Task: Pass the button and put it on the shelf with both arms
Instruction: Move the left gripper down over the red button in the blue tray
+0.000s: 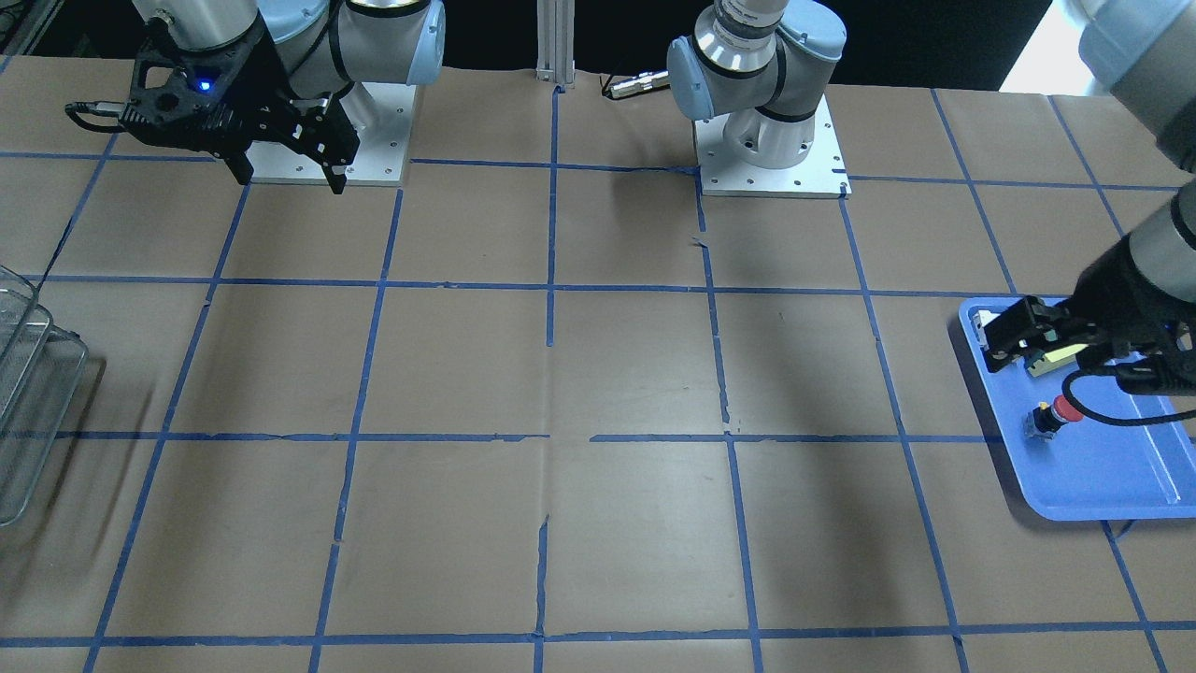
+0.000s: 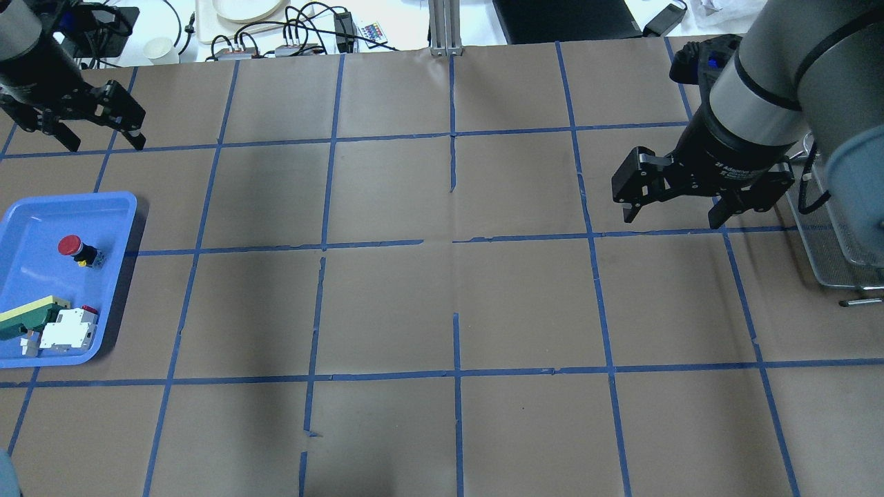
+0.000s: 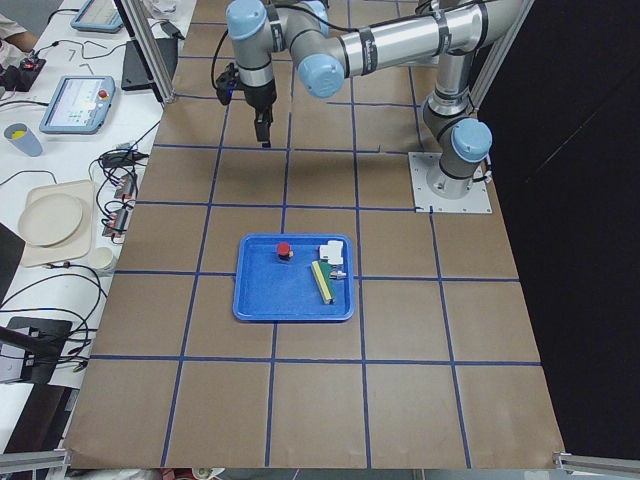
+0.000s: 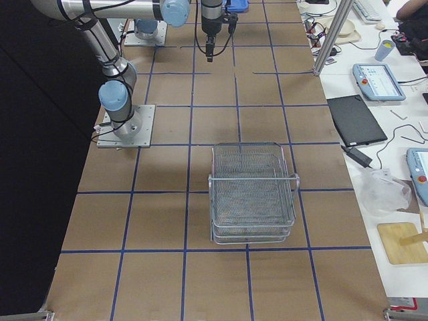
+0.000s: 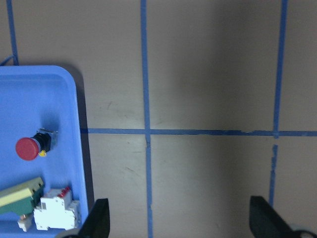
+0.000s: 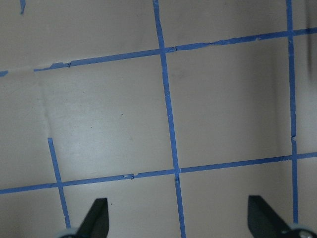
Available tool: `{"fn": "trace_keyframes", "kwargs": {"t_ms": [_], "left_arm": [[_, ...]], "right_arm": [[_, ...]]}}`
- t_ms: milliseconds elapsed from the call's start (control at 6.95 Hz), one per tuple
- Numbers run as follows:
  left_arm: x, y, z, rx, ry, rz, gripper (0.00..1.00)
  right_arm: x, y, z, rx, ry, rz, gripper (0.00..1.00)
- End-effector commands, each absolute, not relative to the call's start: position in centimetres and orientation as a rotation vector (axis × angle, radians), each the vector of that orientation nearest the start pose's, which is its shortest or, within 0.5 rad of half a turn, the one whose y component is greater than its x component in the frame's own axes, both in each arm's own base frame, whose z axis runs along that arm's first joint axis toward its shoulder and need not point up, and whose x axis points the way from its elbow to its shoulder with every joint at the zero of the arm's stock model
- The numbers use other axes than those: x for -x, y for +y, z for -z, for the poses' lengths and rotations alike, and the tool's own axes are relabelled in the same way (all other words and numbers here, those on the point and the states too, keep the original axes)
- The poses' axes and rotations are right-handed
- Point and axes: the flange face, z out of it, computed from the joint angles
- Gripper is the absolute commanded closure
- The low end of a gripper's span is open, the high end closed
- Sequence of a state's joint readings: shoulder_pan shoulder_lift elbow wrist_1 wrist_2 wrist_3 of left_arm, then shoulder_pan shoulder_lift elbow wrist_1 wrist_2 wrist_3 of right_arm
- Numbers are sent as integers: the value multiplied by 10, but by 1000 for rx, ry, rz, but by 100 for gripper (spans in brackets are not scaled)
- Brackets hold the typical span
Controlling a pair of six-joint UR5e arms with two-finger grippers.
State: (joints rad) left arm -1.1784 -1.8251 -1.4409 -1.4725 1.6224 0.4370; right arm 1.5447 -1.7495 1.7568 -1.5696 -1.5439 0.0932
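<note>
Next, my left gripper grabs the button by its red cap [image 1: 1066,408], which leaves the button's dark body [image 1: 1043,422] free for the handover.
The button [image 2: 70,246], with a red cap on a dark body, lies in the blue tray [image 2: 41,214] at the table's left end. It also shows in the front view [image 1: 1060,412] and the left wrist view [image 5: 28,148]. My left gripper [image 2: 103,143] is open and empty. It hangs high above the table, to the right of the tray and apart from the button. The wire shelf [image 4: 253,194] stands at the table's right end. My right gripper [image 2: 671,214] is open and empty, high over the table beside the shelf [image 2: 836,241].
The tray also holds a white-and-red block [image 2: 68,328] and a green-and-yellow piece [image 2: 27,314]. The arm bases [image 1: 771,140] stand at the robot's edge. Cables, a cup and a laptop [image 2: 559,17] lie past the far edge.
</note>
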Motion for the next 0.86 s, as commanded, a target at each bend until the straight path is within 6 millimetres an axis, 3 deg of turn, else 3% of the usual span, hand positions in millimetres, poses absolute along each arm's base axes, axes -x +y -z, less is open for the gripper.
{"fn": "trace_keyframes", "kwargs": {"t_ms": [0,288,432,576,720], "left_arm": [[-212,-594,-367,-288,3114,-110,2],[-268,-602,-319,-450,3060,-42,2],[-301,-592,-303,-482,3062,-38,2],[-313,-582,-284,-441,3136,9,2],[-306,-575,-270,-429,3162,4,2]], "right_arm": [[-125,-420,-477,-194,3113,-16,0],[-125,-419,-474,-211,3109,-33,0],[-126,-419,-474,-210,3101,-33,0],[-126,-419,-474,-212,3100,-33,0],[-126,-419,-474,-212,3100,-33,0]]}}
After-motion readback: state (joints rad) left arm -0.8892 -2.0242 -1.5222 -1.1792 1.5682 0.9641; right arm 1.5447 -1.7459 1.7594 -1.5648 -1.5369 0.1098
